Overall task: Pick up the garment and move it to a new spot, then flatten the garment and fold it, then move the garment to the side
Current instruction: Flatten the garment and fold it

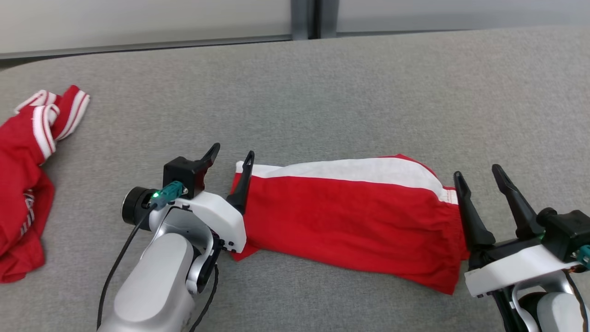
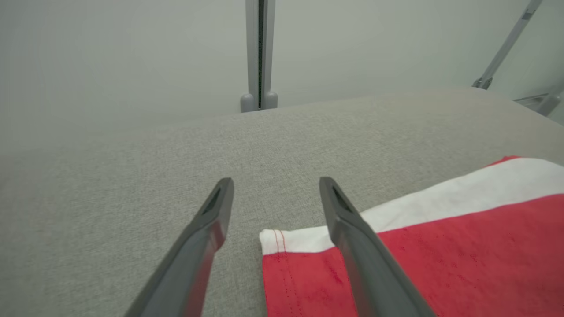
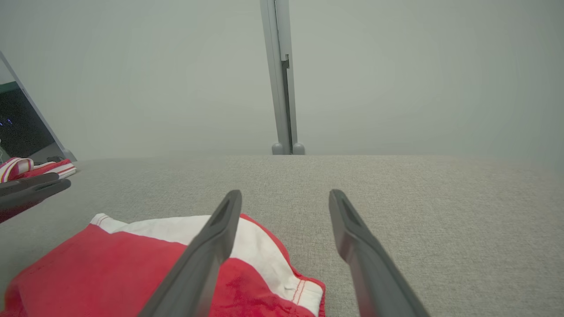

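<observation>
The red garment is to be grabbed next by its white-striped hem corner (image 1: 240,167). My left gripper will grab it there to flatten the garment (image 1: 345,216) for folding.
The garment (image 1: 345,216), red with a white stripe along its far edge, lies flat as a long band on the grey table (image 1: 322,92). My left gripper (image 1: 233,151) stands open at its left end, its right finger over the garment's corner and its left finger over bare table; the left wrist view shows that corner (image 2: 440,246) beneath the open left gripper (image 2: 276,180). At the right end my right gripper (image 1: 477,171) is open too, its left finger above the hem (image 3: 110,264) in the right wrist view, where the right gripper (image 3: 285,192) holds nothing.
A second red garment with white-striped trim (image 1: 23,184) lies crumpled at the table's left edge. A pale wall with a grey post (image 1: 304,18) runs behind the table. Bare grey surface stretches beyond the folded piece.
</observation>
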Available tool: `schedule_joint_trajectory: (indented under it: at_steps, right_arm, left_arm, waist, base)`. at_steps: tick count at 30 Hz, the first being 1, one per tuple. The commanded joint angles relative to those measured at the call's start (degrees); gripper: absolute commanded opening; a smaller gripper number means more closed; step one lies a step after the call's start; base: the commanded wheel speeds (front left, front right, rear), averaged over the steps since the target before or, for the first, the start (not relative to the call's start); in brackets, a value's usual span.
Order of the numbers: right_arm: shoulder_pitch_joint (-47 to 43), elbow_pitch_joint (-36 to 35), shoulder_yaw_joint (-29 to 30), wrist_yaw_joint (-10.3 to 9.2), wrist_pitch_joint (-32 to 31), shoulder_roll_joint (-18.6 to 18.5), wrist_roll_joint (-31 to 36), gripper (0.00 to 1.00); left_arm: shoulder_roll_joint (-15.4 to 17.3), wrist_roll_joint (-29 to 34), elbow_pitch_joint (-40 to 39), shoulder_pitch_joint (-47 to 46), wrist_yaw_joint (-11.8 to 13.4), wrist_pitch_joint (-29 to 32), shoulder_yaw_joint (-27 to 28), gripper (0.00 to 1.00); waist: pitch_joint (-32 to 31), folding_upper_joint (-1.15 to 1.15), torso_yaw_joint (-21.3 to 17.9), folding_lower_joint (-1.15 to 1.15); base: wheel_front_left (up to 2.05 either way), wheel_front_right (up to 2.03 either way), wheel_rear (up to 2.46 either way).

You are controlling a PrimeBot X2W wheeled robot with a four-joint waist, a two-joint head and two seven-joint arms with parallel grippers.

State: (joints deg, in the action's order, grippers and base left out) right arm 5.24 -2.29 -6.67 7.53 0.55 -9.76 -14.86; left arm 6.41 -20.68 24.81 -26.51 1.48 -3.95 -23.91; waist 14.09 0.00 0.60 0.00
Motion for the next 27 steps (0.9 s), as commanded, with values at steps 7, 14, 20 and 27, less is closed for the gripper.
schedule_joint_trajectory:
  at_steps: [7, 14, 20, 27]
  right_arm:
    - [1.6, 2.1, -0.7, -0.08, 1.0, 0.4, -1.0, 1.00]
    - [0.4, 4.1, 0.3, -0.08, -0.8, 0.3, -2.2, 1.00]
    - [-0.5, 4.8, 1.0, -0.08, -4.1, -0.3, -3.6, 1.00]
    - [1.1, 5.9, -0.9, -0.07, -8.4, -1.9, -7.8, 1.00]
  left_arm:
    - [-1.1, -2.8, 13.1, -5.9, -1.8, 4.3, -0.2, 1.00]
    - [-1.7, -4.8, 19.6, -8.4, -3.3, 4.2, 0.3, 0.00]
    - [-1.5, -5.4, 21.6, -9.6, -4.2, 4.2, -0.1, 0.00]
    - [-1.9, -5.1, 21.3, -10.7, -4.4, 2.7, -1.1, 0.00]
  waist:
    - [3.4, 0.00, -3.7, 0.00]
    - [4.2, 0.00, -3.8, 0.00]
    - [3.9, 0.00, -3.1, 0.00]
    - [4.0, 0.00, -2.0, 0.00]
  base:
    - [0.00, 0.00, 0.00]
    - [0.00, 0.00, 0.00]
    - [0.00, 0.00, 0.00]
    - [0.00, 0.00, 0.00]
